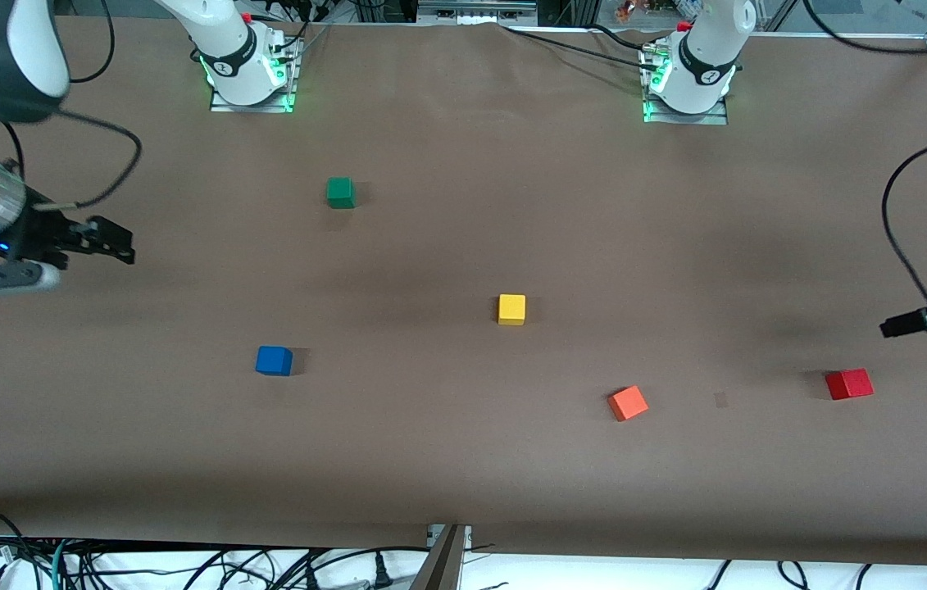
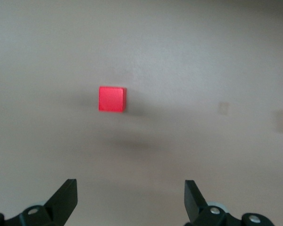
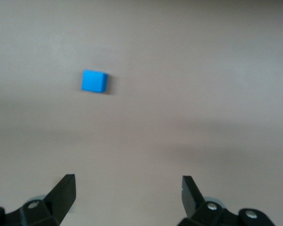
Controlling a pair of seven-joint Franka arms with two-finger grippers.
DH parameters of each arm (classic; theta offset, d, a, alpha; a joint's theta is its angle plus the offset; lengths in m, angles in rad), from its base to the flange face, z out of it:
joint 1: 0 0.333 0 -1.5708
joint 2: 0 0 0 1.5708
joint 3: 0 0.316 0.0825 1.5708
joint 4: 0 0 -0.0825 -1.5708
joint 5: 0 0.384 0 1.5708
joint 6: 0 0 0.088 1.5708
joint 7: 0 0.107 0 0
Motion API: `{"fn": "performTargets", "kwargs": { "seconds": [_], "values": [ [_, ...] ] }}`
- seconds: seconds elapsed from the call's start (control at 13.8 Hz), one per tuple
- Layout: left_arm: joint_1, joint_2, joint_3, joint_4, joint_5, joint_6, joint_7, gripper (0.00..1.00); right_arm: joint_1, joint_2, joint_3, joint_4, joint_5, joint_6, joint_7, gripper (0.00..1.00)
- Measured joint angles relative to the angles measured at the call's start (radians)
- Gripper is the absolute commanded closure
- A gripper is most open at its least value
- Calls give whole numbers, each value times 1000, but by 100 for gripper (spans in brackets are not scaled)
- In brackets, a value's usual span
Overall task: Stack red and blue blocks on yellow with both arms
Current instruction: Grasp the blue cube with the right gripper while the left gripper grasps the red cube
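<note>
My left gripper grabs the red cube by its opposite sides next, to stack it on the yellow cube [image 1: 511, 309].
The yellow cube [image 1: 511, 309] sits near the table's middle. The blue cube [image 1: 274, 360] lies toward the right arm's end, nearer the front camera than the yellow one; it also shows in the right wrist view [image 3: 94, 81]. The red cube [image 1: 849, 383] lies toward the left arm's end and shows in the left wrist view [image 2: 112, 99]. My right gripper [image 1: 120, 243] hangs in the air at the right arm's end of the table, open and empty [image 3: 128, 188]. My left gripper [image 1: 893, 326] hangs in the air above the table beside the red cube, open and empty [image 2: 131, 193].
A green cube [image 1: 340, 192] lies nearer the robots' bases. An orange cube [image 1: 628, 402] lies between the yellow and red cubes, nearer the front camera. Black cables loop over both ends of the brown table [image 1: 463, 475].
</note>
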Motion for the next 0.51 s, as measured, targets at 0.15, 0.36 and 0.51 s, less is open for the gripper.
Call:
{"fn": "performTargets", "kwargs": {
  "seconds": [0.15, 0.36, 0.51],
  "values": [
    [14, 69, 0, -2, 0, 88, 12, 0, 17, 91, 5, -3, 37, 79, -3, 1],
    [42, 165, 1, -7, 0, 229, 31, 0, 50, 221, 6, -3, 53, 210, -3, 1],
    [67, 226, 2, -16, 0, 358, 72, 0, 64, 295, 6, -3, 71, 300, 0, 1]
  ]
}}
